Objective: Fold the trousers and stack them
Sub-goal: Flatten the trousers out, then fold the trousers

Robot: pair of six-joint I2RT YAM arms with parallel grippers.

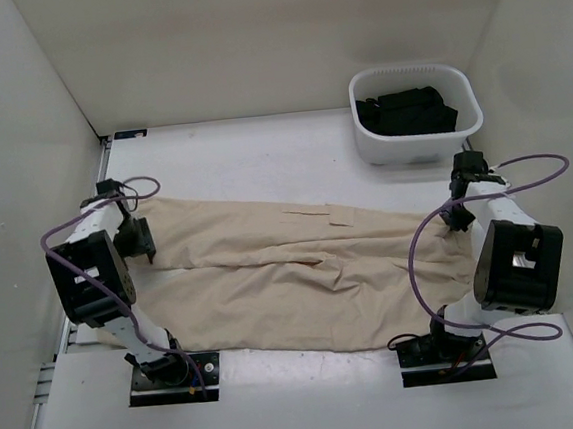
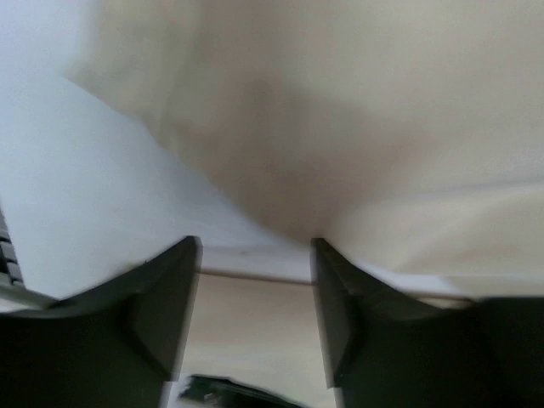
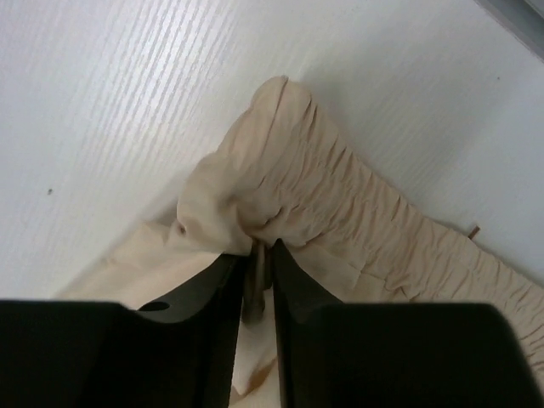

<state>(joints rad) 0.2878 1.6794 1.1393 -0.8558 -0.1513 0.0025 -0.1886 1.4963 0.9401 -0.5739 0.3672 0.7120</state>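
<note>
The trousers' waistband corner is pinched. My left gripper will next grab the trousers' far leg end (image 2: 240, 180), opposite that corner, to fold that leg over the other.
The beige trousers (image 1: 302, 273) lie spread across the table, leg ends at the left and gathered waistband at the right. My left gripper (image 1: 140, 239) is at the far leg end. In the left wrist view its jaws (image 2: 255, 246) stand wide apart over the beige cloth (image 2: 340, 127), open and holding nothing that I can see. My right gripper (image 1: 457, 215) is at the waistband's far corner. In the right wrist view it (image 3: 262, 246) is shut on a pinched fold of the gathered waistband (image 3: 340, 212), which bunches up just ahead of the fingertips.
A white basket (image 1: 419, 148) with black garments (image 1: 408, 111) stands at the back right, just behind my right arm. White walls close in the table (image 1: 261, 146) on three sides. Purple cables loop off both arms.
</note>
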